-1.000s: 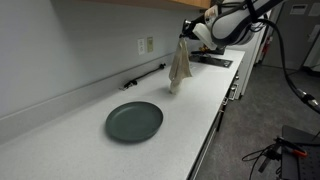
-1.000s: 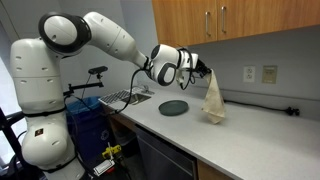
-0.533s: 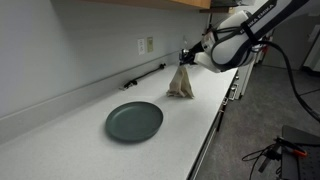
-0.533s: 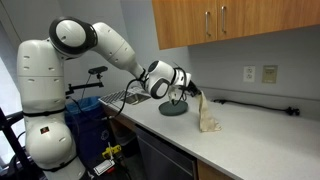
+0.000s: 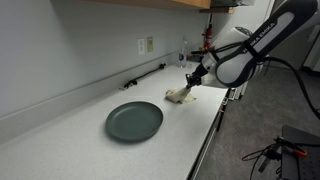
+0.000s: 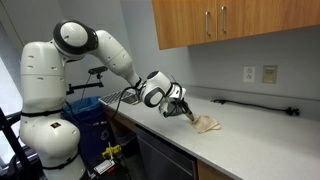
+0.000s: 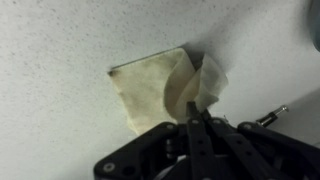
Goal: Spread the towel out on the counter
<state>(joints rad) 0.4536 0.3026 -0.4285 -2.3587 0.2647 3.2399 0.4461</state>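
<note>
My gripper should hold the towel until its fold, bunched over the flat part, reaches the counter's front side.
The beige towel (image 5: 180, 95) lies mostly down on the white counter (image 5: 90, 140), folded over on itself; it also shows in the other exterior view (image 6: 205, 124). In the wrist view the towel (image 7: 150, 82) has one flat part on the counter and a raised fold leading into the jaws. My gripper (image 7: 192, 112) is shut on the towel's edge, low over the counter near its front edge (image 5: 192, 82), (image 6: 184, 113).
A dark green plate (image 5: 134, 121) sits on the counter nearer the camera, also seen behind the arm (image 6: 172, 108). A black cable (image 5: 145, 75) runs along the wall below an outlet (image 5: 146, 45). A sink (image 6: 125, 98) lies beyond the plate. Wooden cabinets (image 6: 220, 22) hang above.
The gripper has come down and towards the counter's front edge with the towel. The towel went from hanging upright to lying mostly flat on the counter.
</note>
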